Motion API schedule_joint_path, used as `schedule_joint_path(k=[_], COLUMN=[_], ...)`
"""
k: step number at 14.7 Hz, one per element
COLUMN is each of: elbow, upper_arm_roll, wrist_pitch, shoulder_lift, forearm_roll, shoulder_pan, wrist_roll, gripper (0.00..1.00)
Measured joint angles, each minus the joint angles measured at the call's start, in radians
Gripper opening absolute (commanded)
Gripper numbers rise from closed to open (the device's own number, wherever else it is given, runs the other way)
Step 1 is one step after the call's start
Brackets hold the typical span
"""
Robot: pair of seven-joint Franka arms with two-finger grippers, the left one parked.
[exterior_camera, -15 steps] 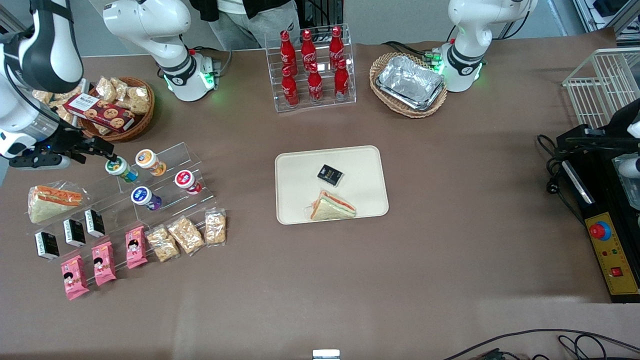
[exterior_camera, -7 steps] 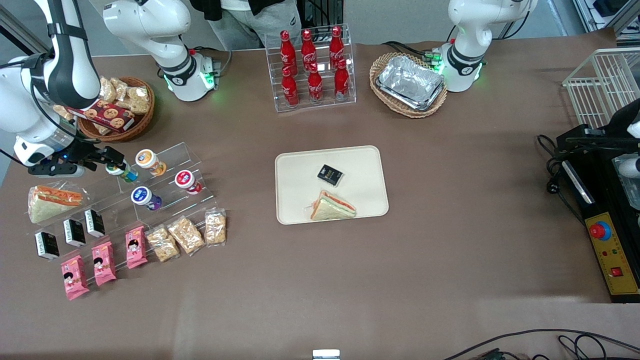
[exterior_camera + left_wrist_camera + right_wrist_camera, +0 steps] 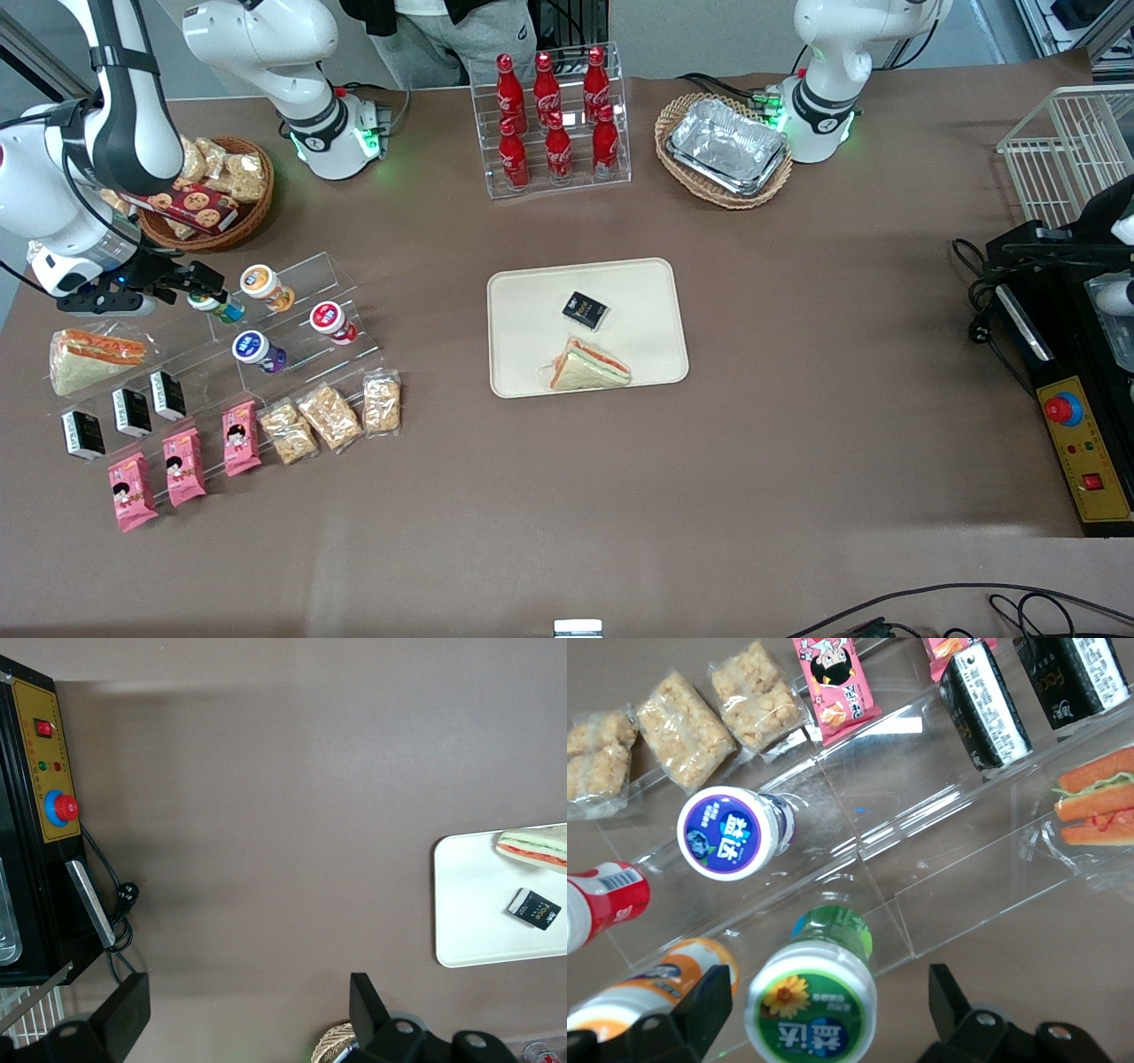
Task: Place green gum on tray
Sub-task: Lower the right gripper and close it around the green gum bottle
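I will put the gum on the tray [image 3: 532, 292], so I need to grab the green gum by its lidded end [image 3: 204, 301] with my right gripper next.
The green gum [image 3: 221, 307] lies on the top step of a clear acrylic riser [image 3: 292, 332], beside the orange-lidded canister [image 3: 264, 285]. In the right wrist view its green-rimmed lid with a yellow flower [image 3: 811, 1005] faces the camera. My right gripper [image 3: 202, 282] is open, just above the gum's lid end. Its two fingers [image 3: 700, 1005] stand one on each side of the lid with a gap on both sides, not touching it. The cream tray [image 3: 532, 292] lies at the table's middle, toward the parked arm, and also shows in the left wrist view [image 3: 469, 904].
A purple-lidded canister [image 3: 731, 835] and a red one [image 3: 332, 321] sit on the riser's lower step. A sandwich [image 3: 589, 365] and a black packet [image 3: 585, 309] lie on the tray. Snack packets [image 3: 328, 416], a wrapped sandwich [image 3: 89, 357] and a snack basket [image 3: 208, 190] surround the riser.
My right gripper has moved down over the green gum. Its fingers now cover part of the lid in the front view. The gum has not moved.
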Motion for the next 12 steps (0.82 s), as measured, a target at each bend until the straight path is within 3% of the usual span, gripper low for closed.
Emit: schedule_joint_path(k=[2,4,6,9,10,12], elbow=[-0.004,-0.009,-0.015,-0.027,-0.027,-0.028], upper_arm_roll=[0.001,0.002,0.002,0.002,0.002,0.002], wrist_pitch=[0.000,0.001,0.004,0.013,0.015,0.016], shoulder_lift=[0.000,0.000,0.000,0.000,0.000,0.000], forearm_roll=[0.000,0.000,0.000,0.000,0.000,0.000], shoulder_pan=[0.008,0.010,0.010,0.010,0.010,0.010], wrist_roll=[0.020,0.025,0.026,0.026,0.026,0.027], gripper=[0.95,0.84,0.60,0.09,0.00,0.00])
